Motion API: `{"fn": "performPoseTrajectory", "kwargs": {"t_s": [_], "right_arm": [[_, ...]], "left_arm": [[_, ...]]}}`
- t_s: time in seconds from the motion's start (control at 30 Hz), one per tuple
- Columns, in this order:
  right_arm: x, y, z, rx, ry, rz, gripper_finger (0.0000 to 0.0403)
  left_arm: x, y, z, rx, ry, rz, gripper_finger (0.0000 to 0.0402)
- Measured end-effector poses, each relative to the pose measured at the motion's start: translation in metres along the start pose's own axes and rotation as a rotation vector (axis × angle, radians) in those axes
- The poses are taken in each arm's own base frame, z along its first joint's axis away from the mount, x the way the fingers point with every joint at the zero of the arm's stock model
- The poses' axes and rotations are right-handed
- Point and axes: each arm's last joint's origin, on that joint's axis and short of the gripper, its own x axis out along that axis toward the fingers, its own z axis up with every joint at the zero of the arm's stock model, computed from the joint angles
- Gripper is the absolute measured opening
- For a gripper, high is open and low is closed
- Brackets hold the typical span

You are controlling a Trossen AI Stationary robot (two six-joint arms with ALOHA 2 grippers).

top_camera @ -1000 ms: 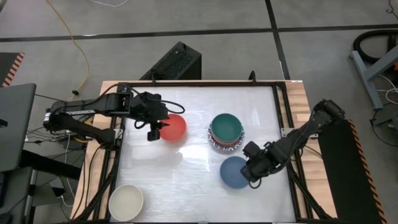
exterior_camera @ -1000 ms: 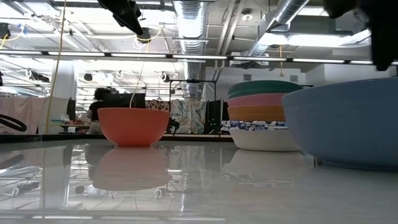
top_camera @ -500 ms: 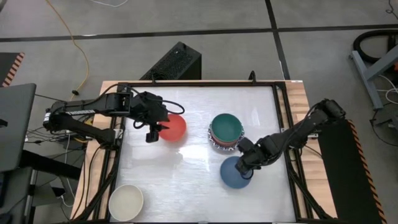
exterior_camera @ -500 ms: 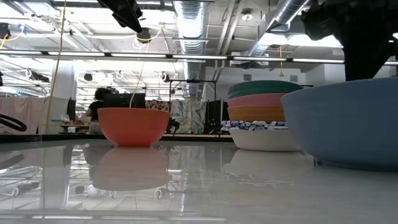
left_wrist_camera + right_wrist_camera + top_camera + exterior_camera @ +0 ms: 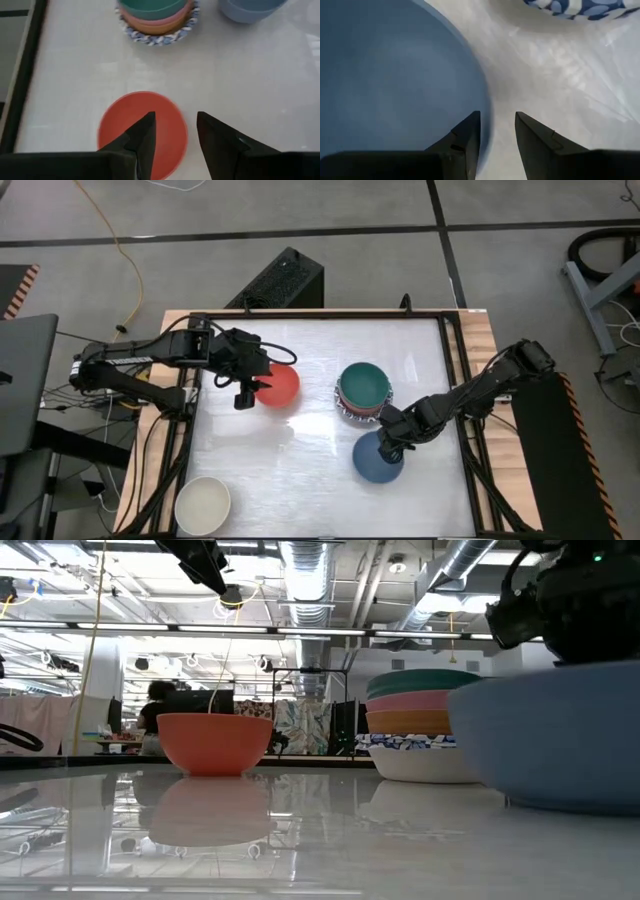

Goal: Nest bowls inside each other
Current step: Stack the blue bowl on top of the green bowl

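Note:
The blue bowl has its rim (image 5: 490, 111) level with both of my fingertips, and one fingertip is beside the bowl's inside (image 5: 465, 82). My right gripper should now close on the blue bowl.
A red bowl (image 5: 280, 384) stands on its base at the far left of the table. My left gripper (image 5: 175, 132) hovers open well above it (image 5: 249, 389), its fingers over the bowl's rim. A blue bowl (image 5: 377, 461) stands at the near right. My right gripper (image 5: 495, 135) is low over it (image 5: 391, 447), open, with one finger over the bowl's inside and one outside its rim (image 5: 487, 112). I see no touch. A nested stack (image 5: 363, 391) has a dark green bowl on top, then pink, orange and a blue-patterned white one. A cream bowl (image 5: 203, 503) stands at the near left corner.
The stack stands just beyond the blue bowl, a short gap from my right gripper. A black frame (image 5: 448, 350) runs around the white tabletop. The middle and near middle of the tabletop are bare.
My right gripper has come down and toward the table's left and far side, from beside the blue bowl's right edge to its rim, turning as it went. Its fingers have kept the same gap.

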Motion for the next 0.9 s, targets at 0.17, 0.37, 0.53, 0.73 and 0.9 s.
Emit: {"fn": "performPoseTrajectory", "kwargs": {"t_s": [0.17,0.37,0.53,0.73,0.9], "right_arm": [[-0.001,0.0,0.0,-0.017,-0.003,0.006,0.0141],[0.0,-0.001,0.003,-0.04,0.041,0.027,0.012],[0.004,-0.002,0.007,-0.065,0.044,0.011,0.0045],[0.001,-0.001,0.014,-0.046,0.02,0.06,0.0015],[-0.017,0.008,0.02,-0.058,-0.021,0.115,0.0007]], "left_arm": [[0.0,0.002,0.0,0.0,0.009,0.073,0.0133],[0.0,0.002,0.0,0.0,0.008,0.074,0.0133],[0.0,0.002,0.001,0.0,-0.005,0.075,0.0133],[0.0,0.002,0.001,0.015,-0.003,0.076,0.0133],[0.0,0.003,0.002,0.028,-0.014,0.091,0.0133]]}}
